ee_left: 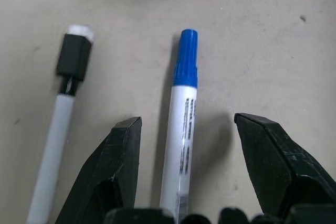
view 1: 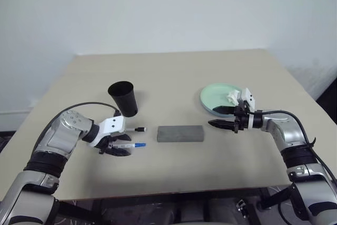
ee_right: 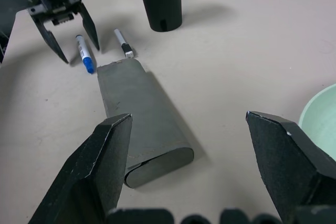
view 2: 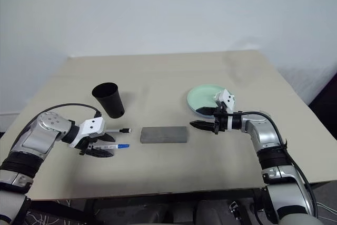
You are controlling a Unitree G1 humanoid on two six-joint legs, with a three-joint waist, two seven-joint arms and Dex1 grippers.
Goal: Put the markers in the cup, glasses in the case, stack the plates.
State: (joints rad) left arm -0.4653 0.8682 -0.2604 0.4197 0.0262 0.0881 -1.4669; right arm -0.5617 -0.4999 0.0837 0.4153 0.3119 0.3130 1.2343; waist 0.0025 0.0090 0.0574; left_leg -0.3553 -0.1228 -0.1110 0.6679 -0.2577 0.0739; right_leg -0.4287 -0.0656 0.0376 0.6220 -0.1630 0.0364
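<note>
My left gripper closes on the blue-capped marker now, since its fingers in the left wrist view stand beside the marker's white body (ee_left: 180, 145), below the blue cap (ee_left: 186, 59).
The blue-capped marker (ee_left: 181, 124) lies flat on the table between the spread fingers of my left gripper (view 1: 118, 148), which is open and lowered over it without pinching it. The black-capped marker (view 1: 138, 129) lies just beyond it, beside the black cup (view 1: 124, 98), which stands upright. The grey case (view 1: 180, 134) lies shut at the table's middle. My right gripper (view 1: 212, 117) hovers open and empty between the case and the mint green plate (view 1: 213, 94). The glasses are out of view.
A crumpled white tissue (view 1: 233, 97) rests on the mint plate, close behind my right wrist. Bare beige tabletop (view 1: 174, 77) stretches behind the cup and the plate, and the front table edge runs close below both arms.
</note>
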